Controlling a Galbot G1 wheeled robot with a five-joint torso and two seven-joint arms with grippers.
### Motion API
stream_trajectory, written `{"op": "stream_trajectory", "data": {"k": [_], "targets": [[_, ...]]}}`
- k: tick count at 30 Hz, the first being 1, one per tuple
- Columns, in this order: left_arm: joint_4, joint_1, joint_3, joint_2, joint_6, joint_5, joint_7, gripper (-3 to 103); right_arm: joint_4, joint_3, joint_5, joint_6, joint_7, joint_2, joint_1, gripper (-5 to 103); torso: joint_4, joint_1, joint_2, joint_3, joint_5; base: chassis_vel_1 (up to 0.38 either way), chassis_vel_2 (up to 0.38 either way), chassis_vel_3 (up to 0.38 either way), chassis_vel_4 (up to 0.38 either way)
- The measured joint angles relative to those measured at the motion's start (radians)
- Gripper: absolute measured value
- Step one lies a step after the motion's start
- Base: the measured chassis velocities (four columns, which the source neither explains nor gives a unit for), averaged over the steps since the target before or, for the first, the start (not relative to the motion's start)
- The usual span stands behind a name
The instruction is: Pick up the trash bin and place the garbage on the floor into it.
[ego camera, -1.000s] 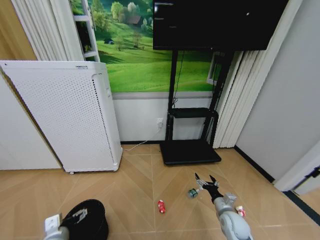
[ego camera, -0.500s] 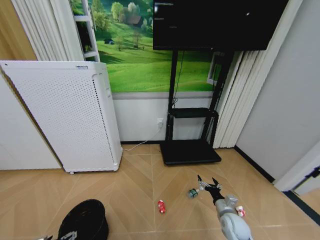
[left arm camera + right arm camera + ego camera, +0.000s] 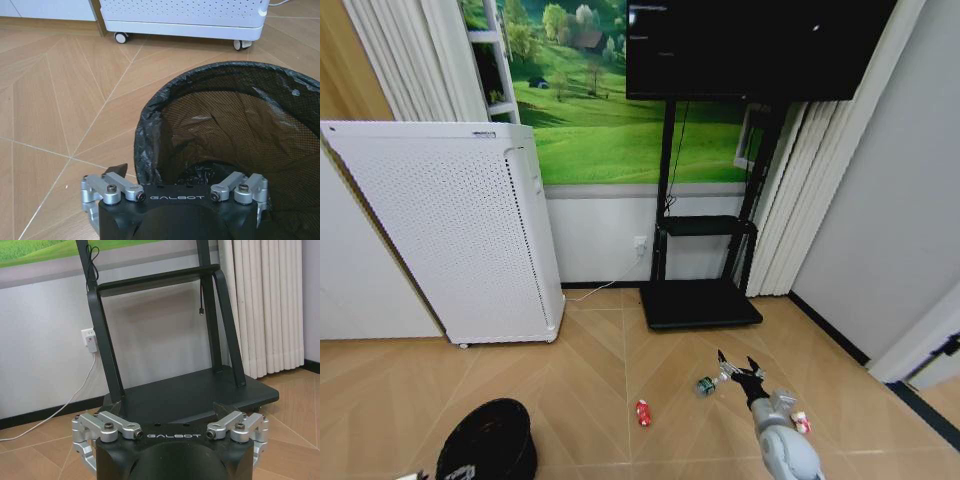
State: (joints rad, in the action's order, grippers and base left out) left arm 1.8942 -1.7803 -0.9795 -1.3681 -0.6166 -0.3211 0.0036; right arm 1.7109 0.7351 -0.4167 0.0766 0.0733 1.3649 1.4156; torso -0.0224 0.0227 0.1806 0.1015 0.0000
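Note:
The trash bin should be grabbed next by its liner-covered rim [image 3: 443,462] with my left gripper, so that the trash bin's opening [image 3: 486,436] stays free for the garbage.
The trash bin [image 3: 488,442], black mesh with a black liner, stands on the wooden floor at the lower left. In the left wrist view my left gripper [image 3: 172,175] is open at the bin's near rim [image 3: 150,145], one finger [image 3: 119,169] outside the wall. My right gripper [image 3: 738,368] hangs open low over the floor on the right. The garbage lies around it. A clear plastic bottle with a green label [image 3: 706,385] sits just left of the fingers, a red can [image 3: 642,412] lies farther left, and a red-and-white scrap [image 3: 801,422] rests beside the right forearm.
A tall white perforated appliance [image 3: 450,230] on castors [image 3: 120,37] stands behind the bin. A black TV stand [image 3: 700,303] with a flat base [image 3: 200,395] is ahead of the right gripper. Beside it are curtains [image 3: 790,200] and a wall socket with a white cable [image 3: 75,400].
My left wrist has dropped out of the head view's lower edge, down beside the bin. The right gripper has shifted slightly down and to the right. The bin and litter stay put.

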Motion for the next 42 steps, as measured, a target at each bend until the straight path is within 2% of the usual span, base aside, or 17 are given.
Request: {"op": "stream_trajectory", "data": {"k": [3,6,7,10,11,14,16,17,20,23,30,35,38,42], "targets": [[-0.004,0.005,0.007,-0.002,-0.003,-0.001,-0.005,88,-0.001,0.001,0.0,0.0,-0.002,-0.001,-0.001,100,0.0,0.0,0.0,0.0,0.0,0.0,0.0,0.0,0.0],[-0.022,0.018,0.011,-0.002,0.001,-0.002,-0.01,71,-0.004,0.001,0.0,0.002,-0.001,0.001,-0.003,100,0.0001,0.0,0.0,0.0,0.0,0.0,0.0,0.0,0.0],[-0.022,0.018,0.011,-0.002,0.001,-0.002,-0.01,71,-0.004,0.001,0.0,0.002,-0.001,0.001,-0.003,100,0.0001,0.0,0.0,0.0,0.0,0.0,0.0,0.0,0.0],[-0.046,0.037,0.019,0.003,0.024,0.002,-0.025,55,-0.012,-0.005,0.006,0.005,0.001,0.003,-0.01,100,0.0,0.0,0.0,0.0,0.0,0.0,0.0,0.0,0.0],[-0.046,0.037,0.019,0.003,0.024,0.002,-0.025,55,-0.012,-0.005,0.006,0.005,0.001,0.003,-0.01,100,0.0,0.0,0.0,0.0,0.0,0.0,0.0,0.0,0.0],[-0.055,0.053,0.02,0.009,0.027,0.003,-0.025,39,-0.014,-0.009,0.008,0.016,-0.002,0.003,-0.025,100,0.0001,0.0,0.0,0.0,0.0,0.0,0.0,0.0,0.0],[-0.055,0.056,0.02,0.01,0.027,0.002,-0.025,39,-0.014,-0.011,0.008,0.02,-0.003,0.003,-0.029,100,0.0001,0.0,0.0,0.0,0.0,0.0,0.0,0.0,0.0],[-0.055,0.062,0.02,0.01,0.027,0.001,-0.025,28,-0.014,-0.013,0.008,0.022,-0.004,0.002,-0.032,100,0.0001,0.0,0.0,0.0,0.0,0.0,0.0,0.0,0.0],[-0.056,0.068,0.021,0.009,0.03,0.0,-0.026,23,-0.014,-0.014,0.008,0.024,-0.005,0.001,-0.034,100,0.0001,0.0,0.0,0.0,0.0,0.0,0.0,0.0,0.0],[-0.059,0.077,0.031,0.009,0.063,-0.001,-0.026,10,-0.014,-0.015,0.01,0.025,-0.007,0.002,-0.033,100,0.0001,0.0,0.0,0.0,0.0001,0.0,0.0,0.0,0.0],[-0.08,0.109,0.047,0.009,0.168,0.01,-0.024,8,-0.017,-0.015,0.015,0.024,-0.007,0.005,-0.026,100,0.0,0.0,0.0,0.0,0.0001,0.0,0.0,0.0,0.0],[-0.092,0.121,0.053,0.009,0.21,0.014,-0.022,7,-0.017,-0.014,0.016,0.023,-0.009,0.006,-0.026,100,0.0001,0.0,0.0,0.0,0.0001,0.0,0.0,0.0,0.0],[-0.135,0.177,0.081,0.003,0.338,0.05,-0.006,7,-0.014,-0.016,0.025,0.023,-0.01,0.009,-0.026,100,0.0001,0.0,0.0,0.0,-0.0003,0.0,0.0,0.0,0.0],[-0.138,0.214,0.099,0.002,0.372,0.067,-0.001,7,-0.013,-0.02,0.032,0.024,-0.01,0.013,-0.024,100,0.0,0.0,0.0,0.0,0.0001,0.0,0.0,0.0,0.0]]}}
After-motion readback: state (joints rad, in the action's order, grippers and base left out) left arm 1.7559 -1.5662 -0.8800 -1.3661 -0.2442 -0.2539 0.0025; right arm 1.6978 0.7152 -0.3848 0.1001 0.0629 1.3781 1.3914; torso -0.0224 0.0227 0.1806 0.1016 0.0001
